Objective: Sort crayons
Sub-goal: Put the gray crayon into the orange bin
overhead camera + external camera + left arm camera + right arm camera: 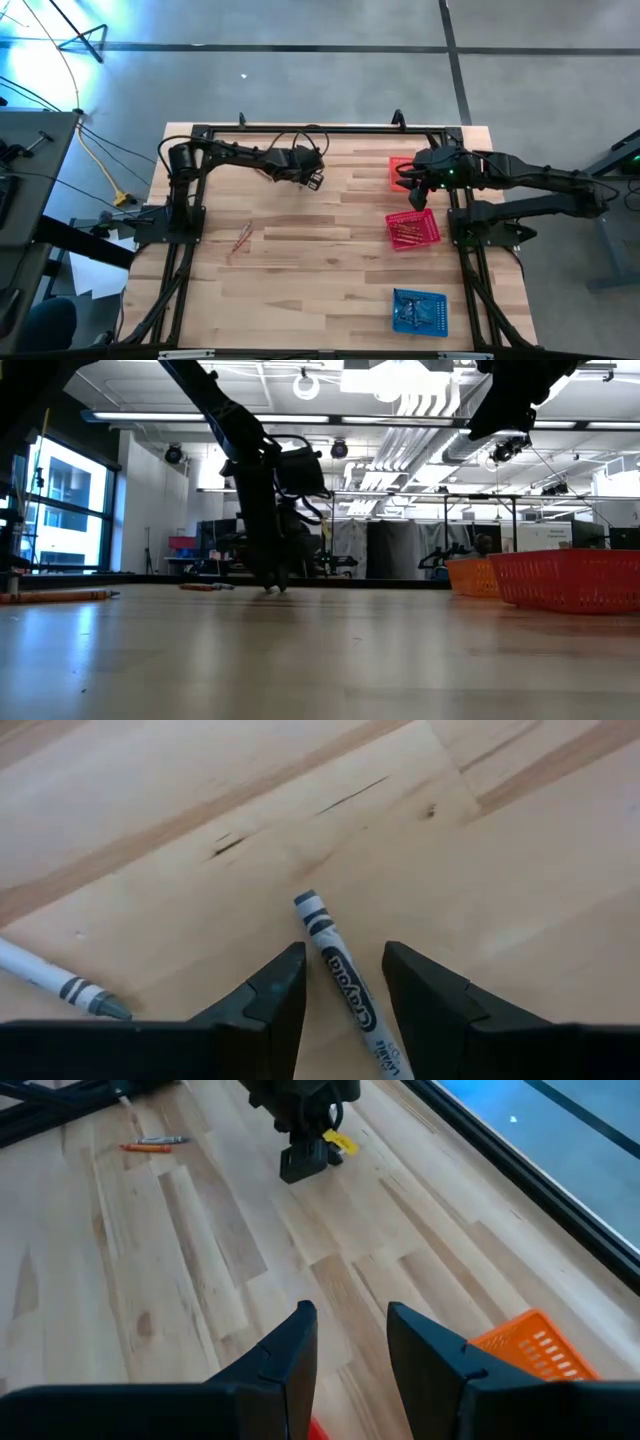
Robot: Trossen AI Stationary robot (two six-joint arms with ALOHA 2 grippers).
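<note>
Next, my left gripper grabs the crayon by its printed label (352, 988), which leaves the grey crayon's banded flat end (312, 910) free to be handed on in the sorting.
A grey crayon (345, 982) lies flat on the wooden table, and a second grey crayon (60, 984) lies beside it. My left gripper (343, 990) is open and low over the far middle of the table (315, 181), one finger on either side of the first crayon, apart from it. Orange and red crayons (241, 238) lie on the table's left half. My right gripper (418, 190) is open and empty, raised between the orange basket (399, 165) and the red basket (413, 229).
The red basket holds several crayons. A blue basket (420, 312) with several crayons stands near the front right. In the low view the orange basket (473, 576) and the red basket (575, 580) stand at the right, and crayons (60, 596) lie at the left.
</note>
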